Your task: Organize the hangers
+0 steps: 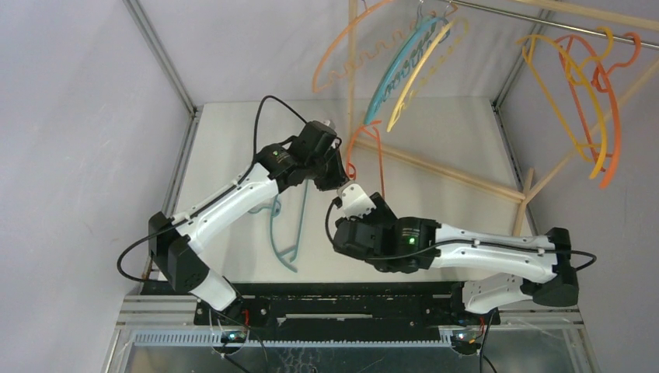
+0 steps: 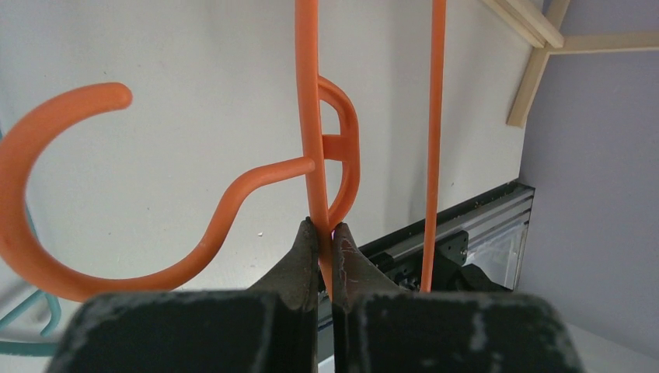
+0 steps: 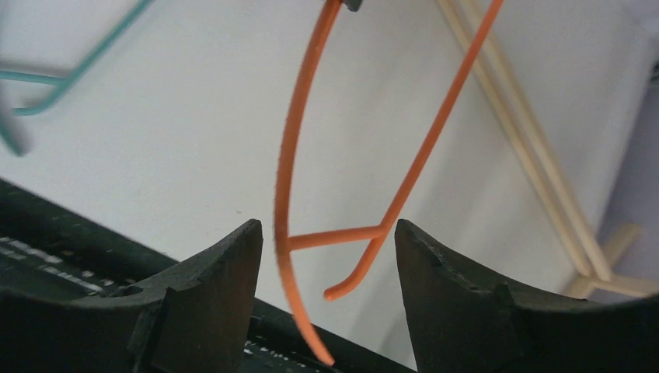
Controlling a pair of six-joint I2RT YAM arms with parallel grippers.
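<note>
I need to take hold of the orange hanger with my right gripper next, by its lower end (image 3: 331, 239), away from the hook. The hook then stays free to hang on the rod.
My left gripper (image 1: 339, 179) is shut on an orange hanger (image 1: 356, 144) and holds it above the table; in the left wrist view the pads (image 2: 307, 249) pinch its thin bar (image 2: 309, 116) just below the hook. My right gripper (image 1: 354, 196) is open right beside it; in the right wrist view the lower end of the orange hanger (image 3: 289, 179) hangs between the spread jaws (image 3: 326, 233), touching neither. A teal hanger (image 1: 284, 233) lies flat on the table under the left arm. Peach (image 1: 350, 54), teal-blue (image 1: 400, 66), yellow (image 1: 420, 66) and more yellow (image 1: 567, 93) and orange (image 1: 610, 109) hangers hang from the rod.
A metal rod (image 1: 544, 23) runs across the top right. Pale wooden rack poles (image 1: 451, 175) cross the table's far right and rise at the right edge. Grey walls close in the left and right sides. The black base rail (image 1: 350, 299) lies at the near edge.
</note>
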